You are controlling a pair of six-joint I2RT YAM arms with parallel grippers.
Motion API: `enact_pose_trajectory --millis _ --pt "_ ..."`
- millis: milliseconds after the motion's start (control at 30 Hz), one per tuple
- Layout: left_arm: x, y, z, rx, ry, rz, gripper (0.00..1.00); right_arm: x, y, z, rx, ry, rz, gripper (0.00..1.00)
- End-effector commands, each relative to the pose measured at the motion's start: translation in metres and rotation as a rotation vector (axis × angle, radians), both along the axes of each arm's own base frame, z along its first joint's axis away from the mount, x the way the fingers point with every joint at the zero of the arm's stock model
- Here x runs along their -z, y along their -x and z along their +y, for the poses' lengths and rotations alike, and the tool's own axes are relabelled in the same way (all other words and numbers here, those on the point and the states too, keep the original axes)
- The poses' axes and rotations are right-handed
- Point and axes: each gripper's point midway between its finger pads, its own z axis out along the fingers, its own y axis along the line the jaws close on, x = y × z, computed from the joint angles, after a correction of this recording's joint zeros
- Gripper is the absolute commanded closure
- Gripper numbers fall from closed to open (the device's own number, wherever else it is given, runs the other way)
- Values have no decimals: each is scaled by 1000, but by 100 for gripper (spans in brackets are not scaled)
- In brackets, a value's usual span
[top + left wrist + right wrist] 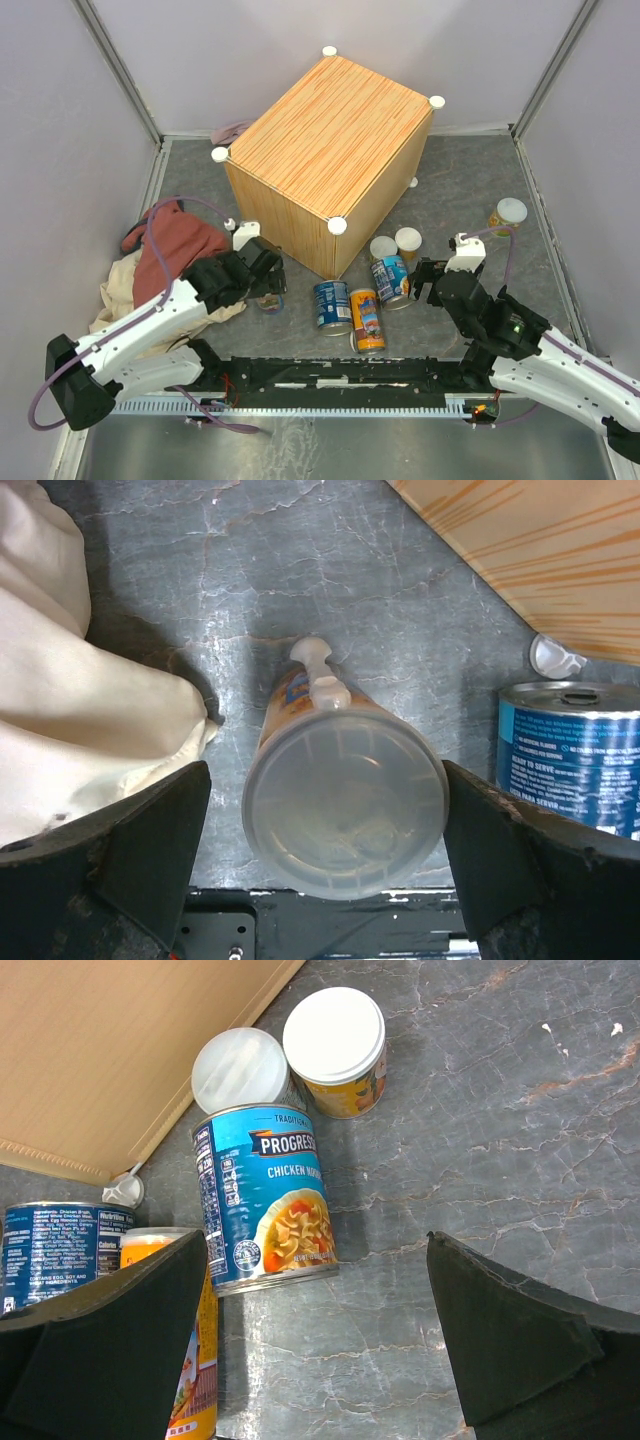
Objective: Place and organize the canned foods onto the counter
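The pale lid is between the left gripper's fingers in the left wrist view, and the fingers are level with the can's sides. The left gripper should close, as it would hold the can now.
The counter (pixel 330 150) is a large wood-grain box at the back. My left gripper (pixel 262 278) hangs open over a pale-lidded can (pixel 345 810), which sits upright between the fingers (pixel 130 850) without touching them. A blue can (pixel 332 303) lies on its side to its right, beside an orange can (pixel 367 322) lying down. A blue soup can (pixel 265 1195) lies on its side, with two pale-lidded cans (pixel 240 1068) (pixel 335 1050) behind it. My right gripper (pixel 320 1340) is open over bare floor, just right of the soup can. Another pale-lidded can (pixel 508 213) stands far right.
Red cloth (pixel 175 245) and beige cloth (pixel 80 710) are heaped at the left, close to my left gripper. The counter's white corner cap (pixel 555 657) rests on the floor near the blue can (pixel 570 755). Grey walls enclose the marbled floor.
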Motion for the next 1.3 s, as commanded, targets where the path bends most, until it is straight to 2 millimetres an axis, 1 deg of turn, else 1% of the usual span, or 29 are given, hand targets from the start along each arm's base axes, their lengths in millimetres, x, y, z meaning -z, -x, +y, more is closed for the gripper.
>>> enact_pose_trajectory --millis 0,200,300,467,533,700,733,867,967,1000,1167,1267 --pt "-7 -13 0 -85 68 -104 3 -3 -2 2 11 -23 -15 2" --pt "-1 -15 2 -125 129 -159 17 0 -4 5 7 -16 -12 2" --pt "-2 -19 2 -141 151 -196 25 1 -5 6 5 -10 -7 2" --pt "-4 -24 4 -166 168 -259 33 2 -5 7 5 -11 -6 2" --pt "-7 -25 5 -172 164 -280 39 3 -5 7 5 -7 -6 2" --pt "-29 -26 9 -190 203 -350 56 0 -7 8 3 -2 -12 2" --pt "-34 -26 11 -195 211 -363 60 -1 -8 8 4 -2 -14 2" --pt "-53 -27 16 -210 238 -413 83 -3 -10 12 -2 5 -14 2" --pt "-66 -29 15 -209 254 -439 95 -4 -10 14 -15 11 -14 2" --pt "-70 -29 14 -200 253 -443 97 -5 -10 15 -22 14 -16 2" --pt "-94 -32 4 -134 235 -459 97 -18 -9 9 -42 37 -43 2" --pt "-115 -32 1 -102 232 -480 97 -26 -8 6 -43 40 -59 2"
